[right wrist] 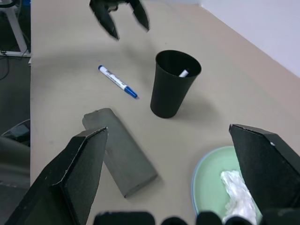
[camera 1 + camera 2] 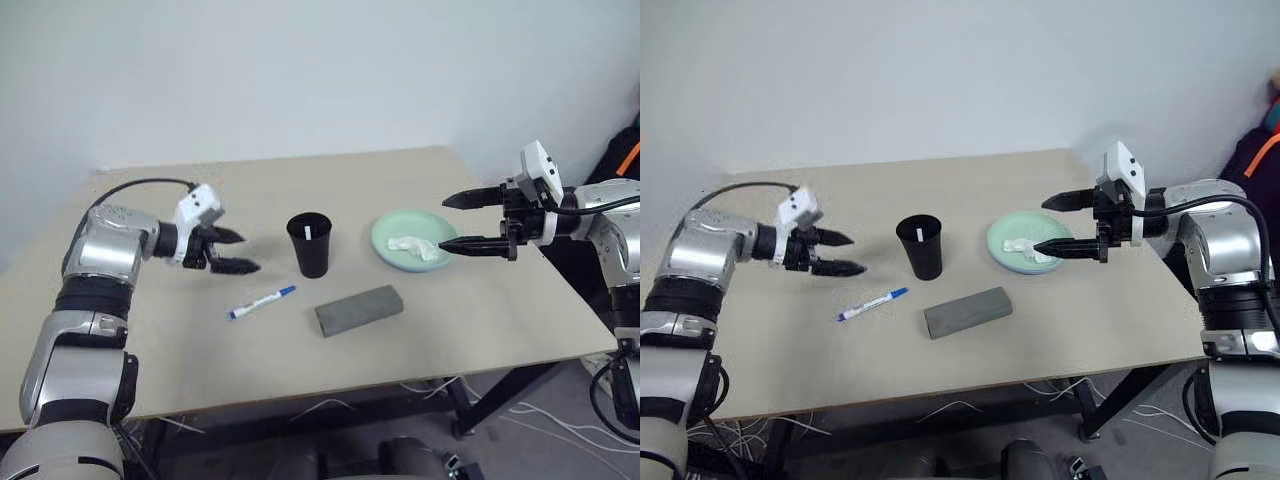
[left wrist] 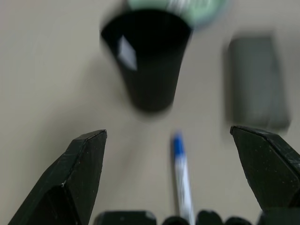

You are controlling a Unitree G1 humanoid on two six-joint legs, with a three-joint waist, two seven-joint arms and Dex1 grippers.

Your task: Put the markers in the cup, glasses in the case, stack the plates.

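Note:
My left gripper is to grip the middle of the marker's white body (image 2: 261,303) next, because the blue-capped marker is a long, slim stick (image 2: 266,300) lying flat.
The black cup (image 2: 310,248) stands mid-table with a white marker (image 1: 183,73) leaning inside it. A blue-capped marker (image 2: 262,302) lies flat in front of the cup, to its left. The grey case (image 2: 358,310) lies shut to the right of that marker. A mint green plate (image 2: 392,232) sits right of the cup with a crumpled white tissue (image 2: 412,245) on it. My left gripper (image 2: 250,252) hovers open and empty left of the cup. My right gripper (image 2: 443,223) is open and empty above the plate's right edge. The glasses are out of view.
The beige table (image 2: 200,370) ends close behind the plate on the right and just in front of the case. Cables lie on the floor under the front edge.

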